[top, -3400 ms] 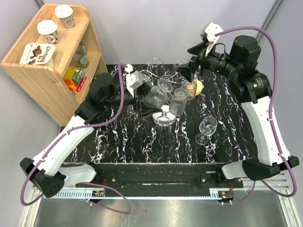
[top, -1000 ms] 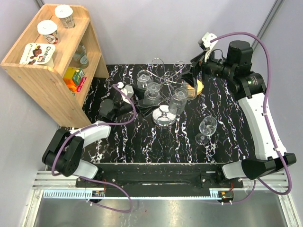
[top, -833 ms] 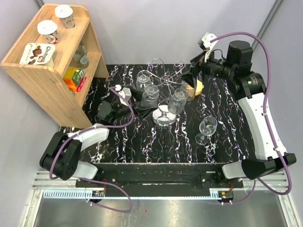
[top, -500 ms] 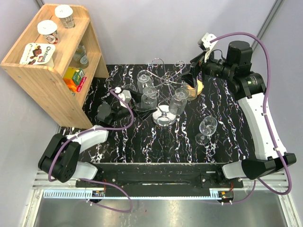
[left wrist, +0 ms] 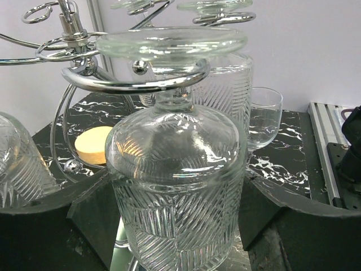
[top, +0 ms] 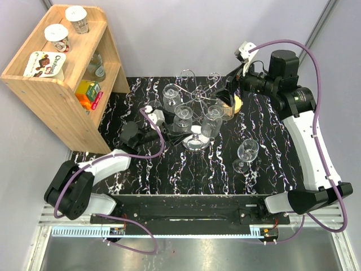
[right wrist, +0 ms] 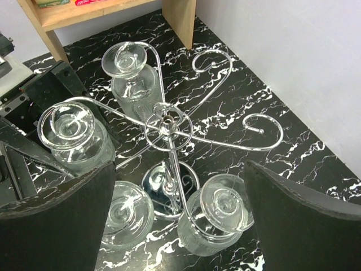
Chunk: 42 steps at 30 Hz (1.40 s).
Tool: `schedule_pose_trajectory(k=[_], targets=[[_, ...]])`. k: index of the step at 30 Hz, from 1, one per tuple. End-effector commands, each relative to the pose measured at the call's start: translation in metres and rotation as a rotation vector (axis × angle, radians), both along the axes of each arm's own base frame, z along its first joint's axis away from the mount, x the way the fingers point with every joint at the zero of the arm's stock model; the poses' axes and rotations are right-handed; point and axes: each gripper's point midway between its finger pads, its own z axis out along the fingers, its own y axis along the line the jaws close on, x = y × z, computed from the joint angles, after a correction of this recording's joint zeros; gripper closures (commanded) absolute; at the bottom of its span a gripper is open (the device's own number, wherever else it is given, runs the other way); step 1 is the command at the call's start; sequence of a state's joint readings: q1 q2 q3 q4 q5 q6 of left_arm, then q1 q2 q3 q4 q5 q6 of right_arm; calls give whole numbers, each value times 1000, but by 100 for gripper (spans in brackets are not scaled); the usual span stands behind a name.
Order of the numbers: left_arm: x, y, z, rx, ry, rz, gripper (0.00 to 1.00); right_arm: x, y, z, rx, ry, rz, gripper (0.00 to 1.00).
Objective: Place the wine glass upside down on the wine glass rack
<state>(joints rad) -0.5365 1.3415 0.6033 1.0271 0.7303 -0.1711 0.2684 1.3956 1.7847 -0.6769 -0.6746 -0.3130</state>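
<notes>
The glass's foot is over the wire curl, its neck inside: it would stay hanging, so my left gripper should release it.
The chrome wine glass rack (top: 198, 97) stands mid-table, its hub (right wrist: 167, 125) and curled arms seen from above in the right wrist view. A ribbed wine glass (left wrist: 175, 158) hangs upside down, its foot resting on a wire curl (left wrist: 113, 84). My left gripper (top: 176, 131) is shut on this glass's bowl, one finger (left wrist: 84, 214) on each side. The same glass (right wrist: 70, 132) shows beside dark left fingers. My right gripper (top: 228, 93) hovers open above the rack (right wrist: 177, 192), holding nothing.
Other upside-down glasses (top: 171, 93) (top: 213, 121) hang on the rack. One upright wine glass (top: 247, 151) stands on the table to the right. A round yellow object (top: 237, 103) lies behind the rack. A wooden shelf (top: 56, 84) with cups and jars fills the far left.
Since the earliest frame the left arm has dropped low and folded. Over the last second its gripper shifted only slightly with the glass. The right arm came down a little.
</notes>
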Motion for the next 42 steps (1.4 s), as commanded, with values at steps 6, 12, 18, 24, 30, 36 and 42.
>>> schedule_pose_trajectory(k=[6, 12, 18, 24, 30, 36, 42], targets=[[-3, 0, 17, -9, -97, -2, 79, -3, -1, 13, 19, -12, -25, 1], [-5, 1, 12, 21, -100, -1, 44, -7, 18, 16, 29, -19, -21, 3], [-5, 4, 10, 65, -89, 5, 1, 4, 18, 3, -4, -9, -67, 4], [-12, 14, 2, 123, -100, 3, 1, 27, 3, 0, -34, -26, -202, 9], [-14, 37, -5, 229, -55, -17, 1, 51, -4, -3, -60, -33, -287, 17], [-5, 79, 21, 363, -19, 58, 1, 62, -10, -5, -77, -44, -337, 29], [0, 109, 59, 438, -41, 188, 1, 75, -19, -10, -120, -38, -398, 44]])
